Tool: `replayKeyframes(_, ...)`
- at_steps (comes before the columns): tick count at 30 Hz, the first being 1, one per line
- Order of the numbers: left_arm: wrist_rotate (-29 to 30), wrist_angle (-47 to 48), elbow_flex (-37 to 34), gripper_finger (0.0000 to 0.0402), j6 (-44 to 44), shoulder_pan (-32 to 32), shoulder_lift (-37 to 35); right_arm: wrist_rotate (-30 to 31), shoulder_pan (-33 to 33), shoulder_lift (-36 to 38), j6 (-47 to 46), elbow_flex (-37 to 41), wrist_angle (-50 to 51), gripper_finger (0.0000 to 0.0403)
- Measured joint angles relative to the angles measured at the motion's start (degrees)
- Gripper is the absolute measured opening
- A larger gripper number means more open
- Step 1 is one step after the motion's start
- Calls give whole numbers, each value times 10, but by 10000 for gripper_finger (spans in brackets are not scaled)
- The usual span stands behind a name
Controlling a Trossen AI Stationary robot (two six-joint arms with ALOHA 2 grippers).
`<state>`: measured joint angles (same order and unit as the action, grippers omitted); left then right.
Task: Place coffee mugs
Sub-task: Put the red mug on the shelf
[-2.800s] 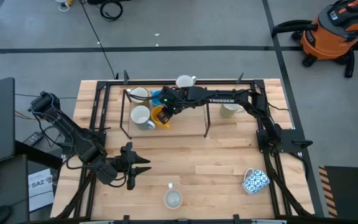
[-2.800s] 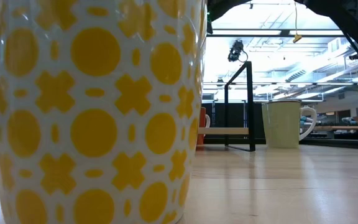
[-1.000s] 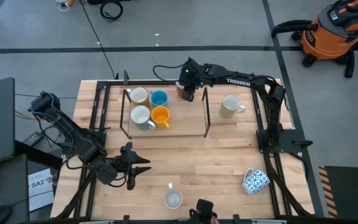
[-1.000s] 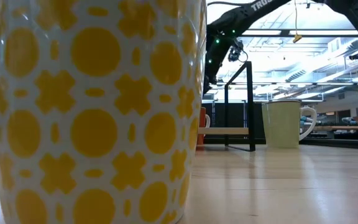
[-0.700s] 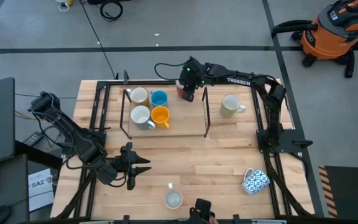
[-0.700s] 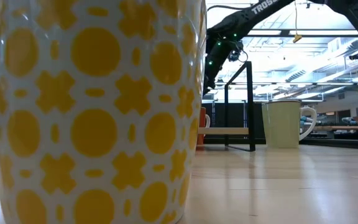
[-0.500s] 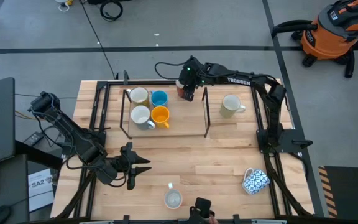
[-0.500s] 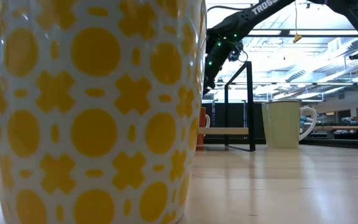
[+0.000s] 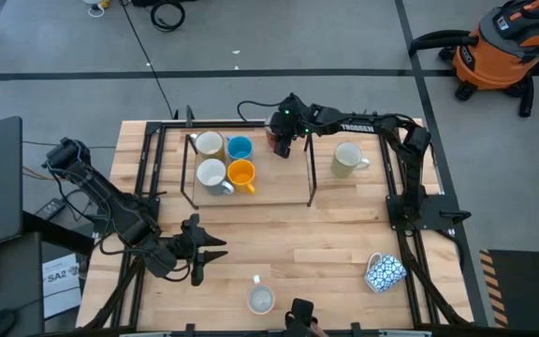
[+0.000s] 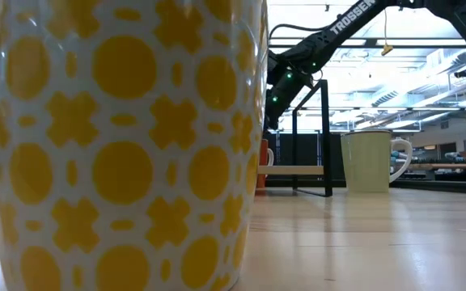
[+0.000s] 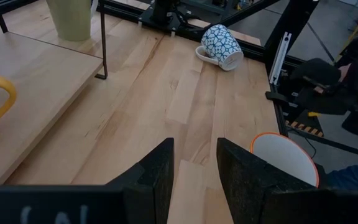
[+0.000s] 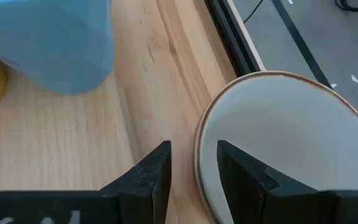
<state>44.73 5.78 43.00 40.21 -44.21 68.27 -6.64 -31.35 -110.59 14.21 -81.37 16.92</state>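
Observation:
My right gripper should grab the red-brown mug by its rim [image 12: 200, 149] next, so that it can place the mug on the rack's shelf with the orange-yellow mug.
A red-brown mug [image 9: 271, 140] with a white inside [image 12: 278, 143] stands upright at the far side of the black-framed rack [image 9: 311, 178], beside the blue mug [image 9: 240, 148]. My right gripper [image 9: 282, 144] slants down over it, open. One finger [image 12: 241, 177] is over the mug's inside and the other [image 12: 148, 180] is outside its wall; wood and white show on either side of the rim [image 12: 197, 162]. On the rack's shelf also stand two white mugs [image 9: 209, 143] [image 9: 211, 175] and an orange-yellow mug [image 9: 241, 175]. My left gripper [image 9: 215, 251] waits open near the table's front left.
A pale cream mug [image 9: 347, 159] stands right of the rack. A blue-and-white patterned mug [image 9: 385, 271] lies on its side at the front right. A white mug with a yellow pattern [image 9: 261, 300] stands at the front edge and fills the left of the low view [image 10: 120, 145].
My right gripper has sunk toward the red-brown mug and tipped up to a flatter slant, its finger gap unchanged. No mug has moved.

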Motion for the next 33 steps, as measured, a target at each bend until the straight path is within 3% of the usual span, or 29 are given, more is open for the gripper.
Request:
replayKeyframes(11,0,0,0,128,1,0,0,11,0,0,-2,2,-6,125)
replayKeyframes(20,0,0,0,128,1,0,0,12,0,0,-4,2,-5,37)
replayKeyframes(33,0,0,0,128,1,0,0,12,0,-1,-2,-8,-11,34)
